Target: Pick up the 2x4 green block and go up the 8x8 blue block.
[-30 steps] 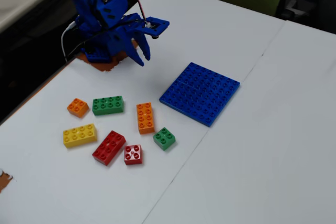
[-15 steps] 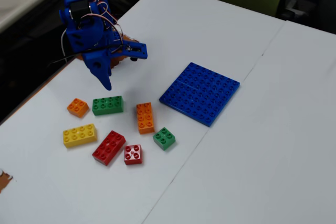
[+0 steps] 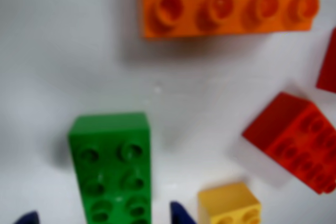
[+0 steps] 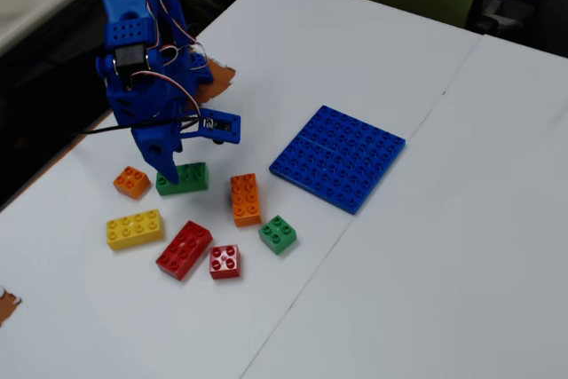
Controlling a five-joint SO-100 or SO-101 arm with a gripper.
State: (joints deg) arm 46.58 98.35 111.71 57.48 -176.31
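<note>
The green block [image 4: 191, 177] needs to be carried above the blue block, so my gripper should next grab it by its long sides and leave its studs free.
The 2x4 green block [image 4: 191, 177] lies flat on the white table, left of the orange 2x4 brick [image 4: 245, 199]. My blue gripper [image 4: 177, 171] hangs low right over its left end. In the wrist view the green block [image 3: 110, 166] runs up from the bottom edge. My gripper [image 3: 104, 219] is open, one dark blue fingertip on each side of the block, with a gap at each. The 8x8 blue block [image 4: 339, 157] lies flat to the right, apart from the bricks, with nothing on it.
Loose bricks surround the green one: an orange 2x2 [image 4: 131, 182], a yellow 2x4 [image 4: 134, 228], a red 2x4 [image 4: 185, 249], a red 2x2 [image 4: 224, 262] and a small green 2x2 [image 4: 278, 234]. The table's left edge runs close behind the arm.
The arm has swung left and down from near its base, and the gripper has come from above bare table to just over the green 2x4 block. No brick has moved.
</note>
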